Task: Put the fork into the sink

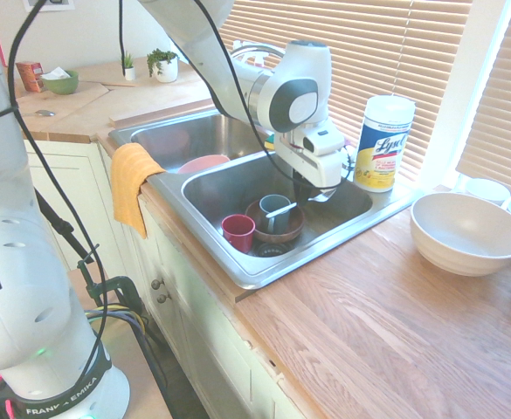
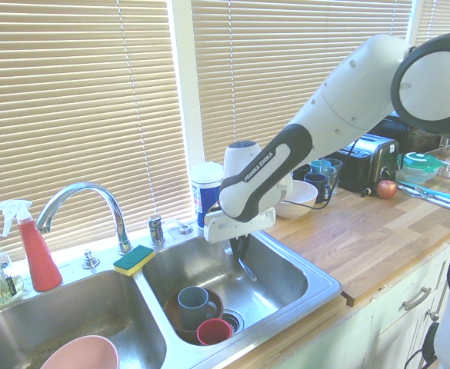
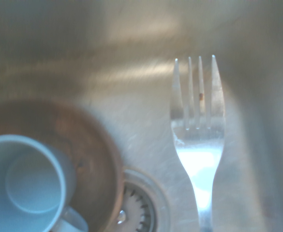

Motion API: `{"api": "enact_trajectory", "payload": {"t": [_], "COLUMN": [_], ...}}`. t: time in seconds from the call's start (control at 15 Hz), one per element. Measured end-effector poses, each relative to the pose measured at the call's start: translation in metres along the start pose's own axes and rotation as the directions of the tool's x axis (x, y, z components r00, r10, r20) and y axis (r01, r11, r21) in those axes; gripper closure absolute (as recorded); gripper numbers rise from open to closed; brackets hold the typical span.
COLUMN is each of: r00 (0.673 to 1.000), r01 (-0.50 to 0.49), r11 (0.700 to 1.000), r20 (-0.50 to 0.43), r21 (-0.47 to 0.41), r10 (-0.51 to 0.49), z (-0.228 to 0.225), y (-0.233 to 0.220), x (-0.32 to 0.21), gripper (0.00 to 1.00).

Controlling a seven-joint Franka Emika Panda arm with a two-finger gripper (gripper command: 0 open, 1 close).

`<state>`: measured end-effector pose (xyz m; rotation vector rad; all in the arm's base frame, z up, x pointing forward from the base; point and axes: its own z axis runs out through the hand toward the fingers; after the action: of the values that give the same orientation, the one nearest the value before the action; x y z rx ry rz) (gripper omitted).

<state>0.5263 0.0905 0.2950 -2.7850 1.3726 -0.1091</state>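
The fork's teeth are high above the sink's steel bottom and the brown dish, so my gripper must keep holding the fork until it is lower.
My gripper (image 1: 304, 195) hangs over the wider basin of the sink (image 1: 257, 270), shut on the handle of the silver fork (image 1: 281, 209). In the second exterior view the gripper (image 2: 238, 247) is above the rim of the sink (image 2: 318, 287), and the fork (image 2: 248, 269) slants down from it without touching the floor. In the wrist view the fork (image 3: 198, 140) shows its four tines over the steel floor, beside the round drain (image 3: 141, 208). A grey-blue mug (image 1: 274, 212) stands on a brown dish (image 1: 283, 230) close to the fork.
A red cup (image 1: 238, 231) stands by the drain. The narrower basin holds a pink bowl (image 1: 204, 162). An orange cloth (image 1: 131, 185) hangs over the front rim. A wipes canister (image 1: 383, 131) stands on the back corner of the sink's rim, and a white bowl (image 1: 467, 231) on the wooden counter to the right.
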Motion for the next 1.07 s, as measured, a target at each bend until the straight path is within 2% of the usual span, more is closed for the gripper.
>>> {"api": "enact_trajectory", "payload": {"t": [0.4, 1.07], "r00": [0.995, 0.988], "r01": [0.086, 0.155], "r11": [0.996, 0.987], "r20": [0.041, 0.019], "r21": [-0.008, -0.039], "r10": [-0.086, -0.154], "z": [0.063, 0.146], "y": [-0.006, -0.019], "x": [-0.019, -0.023], "gripper": [1.0, 1.0]}}
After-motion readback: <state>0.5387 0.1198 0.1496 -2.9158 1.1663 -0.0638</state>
